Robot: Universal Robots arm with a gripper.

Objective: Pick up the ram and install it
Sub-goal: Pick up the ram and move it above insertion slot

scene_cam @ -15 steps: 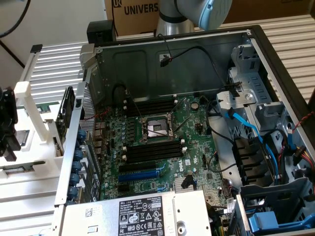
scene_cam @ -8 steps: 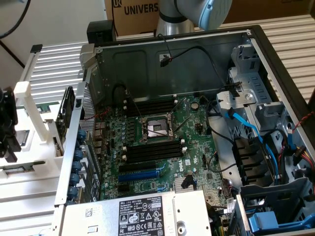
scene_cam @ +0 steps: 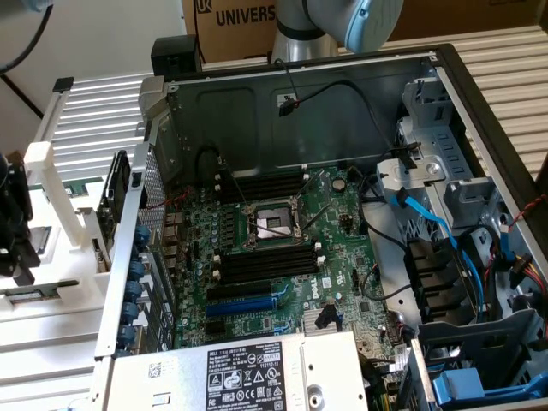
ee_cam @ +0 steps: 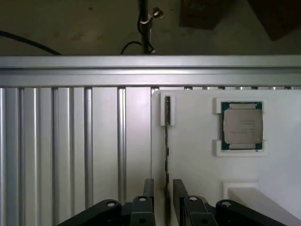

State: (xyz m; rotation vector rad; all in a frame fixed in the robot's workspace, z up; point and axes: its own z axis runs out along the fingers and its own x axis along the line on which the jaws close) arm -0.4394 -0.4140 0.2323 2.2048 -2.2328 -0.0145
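Observation:
The white holder's slotted block (ee_cam: 172,110) surrounds the ram's end, so my gripper next needs to grab the ram across its exposed upper long edge (ee_cam: 167,197).
The ram (ee_cam: 166,150) stands on edge in a slot of a white holder (ee_cam: 197,165), so it appears as a thin dark strip. My gripper (ee_cam: 164,205) is open and straddles the near end of the ram. One black finger (ee_cam: 148,202) is on each side, with a small gap between each and the strip. In the exterior view my gripper (scene_cam: 17,248) hangs at the far left over the white holder (scene_cam: 51,257), outside the computer case. The motherboard's long black memory slots (scene_cam: 264,261) lie empty beside the processor socket (scene_cam: 271,224).
A square silver processor chip (ee_cam: 241,125) sits in a pocket of the same white holder. The holder rests on a ribbed aluminium table (ee_cam: 70,150). The open case (scene_cam: 300,111) holds blue cables (scene_cam: 437,227), a drive cage and a power supply (scene_cam: 248,377). A dark card (scene_cam: 116,197) stands by the case wall.

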